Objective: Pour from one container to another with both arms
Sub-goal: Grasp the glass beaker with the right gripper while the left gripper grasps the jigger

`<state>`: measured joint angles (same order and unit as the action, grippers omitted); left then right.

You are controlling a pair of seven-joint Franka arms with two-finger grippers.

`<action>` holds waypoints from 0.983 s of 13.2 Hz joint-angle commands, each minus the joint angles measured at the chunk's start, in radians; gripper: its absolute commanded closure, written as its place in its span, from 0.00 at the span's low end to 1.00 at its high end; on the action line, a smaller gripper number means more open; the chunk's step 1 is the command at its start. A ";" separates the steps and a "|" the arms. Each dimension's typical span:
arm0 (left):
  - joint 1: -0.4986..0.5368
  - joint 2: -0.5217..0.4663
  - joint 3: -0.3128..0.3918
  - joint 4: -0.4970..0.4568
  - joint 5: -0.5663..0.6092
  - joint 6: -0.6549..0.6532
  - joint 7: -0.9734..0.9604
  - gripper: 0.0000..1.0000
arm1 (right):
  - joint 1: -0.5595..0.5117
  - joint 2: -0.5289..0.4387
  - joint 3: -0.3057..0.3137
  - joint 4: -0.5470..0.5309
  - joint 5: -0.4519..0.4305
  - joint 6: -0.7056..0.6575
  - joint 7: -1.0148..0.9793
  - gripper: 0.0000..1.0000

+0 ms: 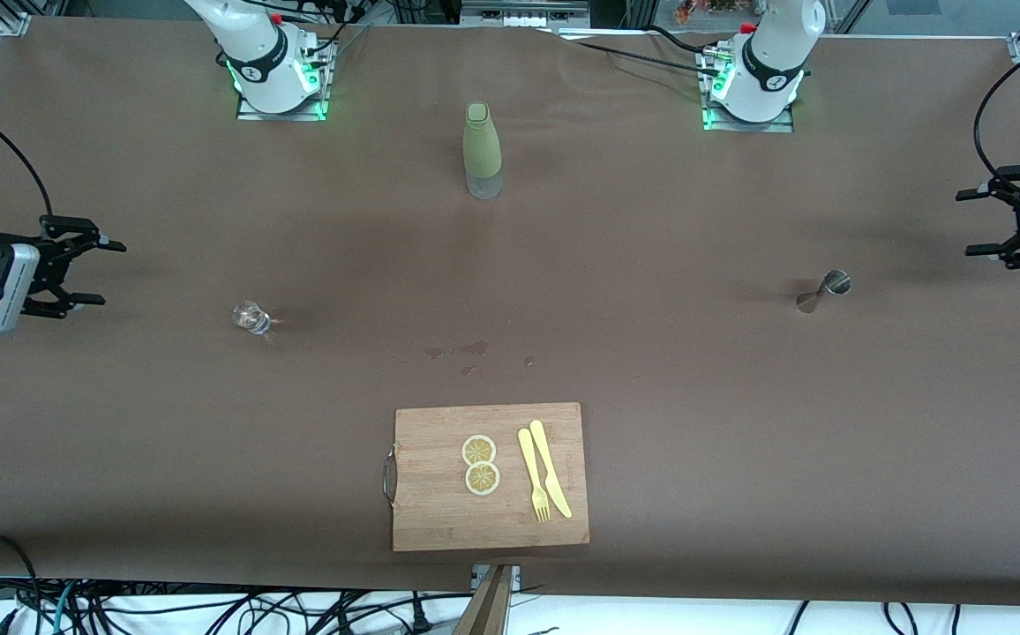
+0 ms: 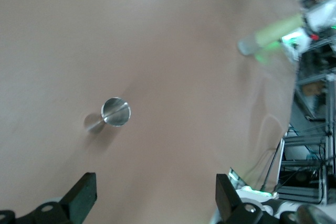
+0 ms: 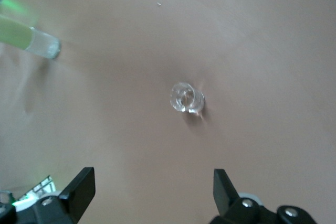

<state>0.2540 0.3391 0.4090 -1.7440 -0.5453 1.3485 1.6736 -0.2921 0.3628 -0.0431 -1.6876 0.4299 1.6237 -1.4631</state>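
Observation:
My right gripper grabs the small clear glass by its side (image 3: 198, 101) next, so the glass's open rim stays free for the pour.
A small steel jigger (image 1: 830, 287) stands on the brown table toward the left arm's end; the left wrist view shows the jigger (image 2: 115, 112) from above. My left gripper (image 1: 969, 222) hangs open over the table edge past it, with nothing between its fingers; in its own view the left gripper (image 2: 156, 198) looks down at the jigger on the table. A small clear glass (image 1: 251, 317) stands toward the right arm's end, and the glass (image 3: 186, 98) shows in the right wrist view. My right gripper (image 1: 108, 273) is open and empty beside it, the right gripper (image 3: 154, 191) over bare table.
A tall green bottle (image 1: 482, 150) with a clear base stands between the arm bases. A wooden cutting board (image 1: 439, 511) near the front edge carries two lemon slices (image 1: 480, 464), a yellow fork (image 1: 533, 476) and knife (image 1: 551, 467). Wet spots (image 1: 468, 351) mark the cloth.

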 commanded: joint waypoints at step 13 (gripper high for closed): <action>0.126 0.599 -0.019 -0.009 -0.626 -0.071 1.213 0.00 | -0.070 0.485 0.019 0.008 0.530 0.016 -1.094 0.00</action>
<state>0.3674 0.8818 0.4040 -1.7755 -1.1197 1.2907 2.7285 -0.3727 0.8312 -0.0306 -1.6894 0.9265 1.6456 -2.5036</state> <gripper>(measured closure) 0.000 0.000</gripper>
